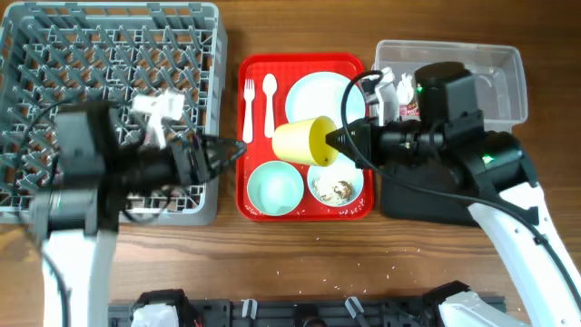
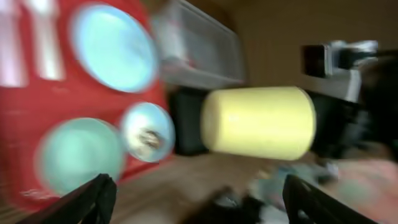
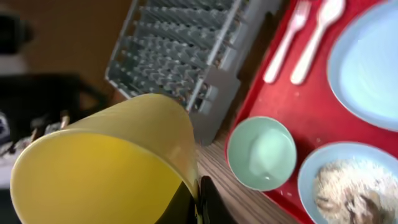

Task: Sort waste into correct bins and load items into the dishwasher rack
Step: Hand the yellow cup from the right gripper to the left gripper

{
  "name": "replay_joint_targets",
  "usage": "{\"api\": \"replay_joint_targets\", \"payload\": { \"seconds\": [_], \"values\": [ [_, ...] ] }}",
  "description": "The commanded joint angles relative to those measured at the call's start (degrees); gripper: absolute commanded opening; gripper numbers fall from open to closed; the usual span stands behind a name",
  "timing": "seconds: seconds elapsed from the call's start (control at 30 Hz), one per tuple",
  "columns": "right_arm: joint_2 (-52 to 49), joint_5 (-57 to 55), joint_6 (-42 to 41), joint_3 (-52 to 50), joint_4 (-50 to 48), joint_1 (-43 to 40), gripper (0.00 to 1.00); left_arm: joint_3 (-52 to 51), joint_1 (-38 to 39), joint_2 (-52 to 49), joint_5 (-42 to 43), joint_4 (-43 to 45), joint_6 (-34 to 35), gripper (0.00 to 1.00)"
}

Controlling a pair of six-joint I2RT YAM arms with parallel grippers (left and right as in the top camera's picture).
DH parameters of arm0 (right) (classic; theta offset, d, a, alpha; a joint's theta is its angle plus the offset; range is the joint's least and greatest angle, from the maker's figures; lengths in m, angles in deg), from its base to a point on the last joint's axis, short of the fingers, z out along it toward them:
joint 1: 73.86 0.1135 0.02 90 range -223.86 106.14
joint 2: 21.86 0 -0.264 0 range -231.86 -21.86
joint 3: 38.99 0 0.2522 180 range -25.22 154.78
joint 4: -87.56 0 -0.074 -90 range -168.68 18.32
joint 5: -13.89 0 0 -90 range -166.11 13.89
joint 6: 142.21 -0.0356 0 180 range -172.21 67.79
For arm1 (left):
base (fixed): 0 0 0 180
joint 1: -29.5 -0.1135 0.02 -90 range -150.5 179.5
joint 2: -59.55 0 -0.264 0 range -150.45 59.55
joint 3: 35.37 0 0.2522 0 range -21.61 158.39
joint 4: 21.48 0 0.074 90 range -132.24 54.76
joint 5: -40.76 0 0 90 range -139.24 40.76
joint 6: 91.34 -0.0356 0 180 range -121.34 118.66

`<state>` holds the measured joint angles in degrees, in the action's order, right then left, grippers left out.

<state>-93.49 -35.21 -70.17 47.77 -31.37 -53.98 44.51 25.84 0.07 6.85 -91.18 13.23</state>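
Note:
My left gripper's fingers stop short of the cup's base (image 1: 278,143). My right gripper should keep holding the yellow cup and move it about 10 cm to the left and about 6 cm up first, then let go only once my left gripper grips it.
My right gripper (image 1: 330,141) is shut on the rim of the yellow cup (image 1: 304,139) and holds it on its side above the red tray; the right wrist view shows the cup (image 3: 106,162) pinched between the fingers (image 3: 198,200). My left gripper (image 1: 229,150) is open and empty at the rack's right edge, pointing at the cup (image 2: 258,122). On the tray lie the light blue plate (image 1: 320,94), fork (image 1: 248,109), spoon (image 1: 269,102), green bowl (image 1: 275,188) and blue bowl with rice scraps (image 1: 336,184). The grey rack (image 1: 109,54) is at the left.
The clear tub (image 1: 490,77) stands at the back right with white and red waste (image 1: 399,93) in its left end, partly hidden by my right arm. The black tray (image 1: 408,198) lies under that arm. The red tray (image 1: 257,207) sits between the rack and the bins.

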Motion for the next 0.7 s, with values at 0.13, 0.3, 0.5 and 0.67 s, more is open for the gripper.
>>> {"api": "replay_joint_targets", "payload": {
  "seconds": [0.13, 0.3, 0.5, 0.67],
  "values": [
    [0.87, 20.74, 5.51, 0.28, -10.60, 0.07, 0.04, 0.63, -0.13, -9.18, 34.29, 0.72, -7.58, 1.00],
    [-1.03, 20.39, 0.85, 0.28, -20.13, 7.37, 0.04, 0.63, 0.61, -5.35, 34.29, 1.27, -7.50, 0.94],
    [-6.82, 20.48, -2.16, 0.28, -26.29, 11.45, 0.04, 0.63, 4.31, -3.91, 34.29, 1.31, -7.52, 0.84],
    [-6.78, 20.46, -2.16, 0.28, -26.75, 11.45, 0.05, 0.63, 4.31, -3.87, 34.27, 1.31, -7.52, 0.69]
  ]
}}
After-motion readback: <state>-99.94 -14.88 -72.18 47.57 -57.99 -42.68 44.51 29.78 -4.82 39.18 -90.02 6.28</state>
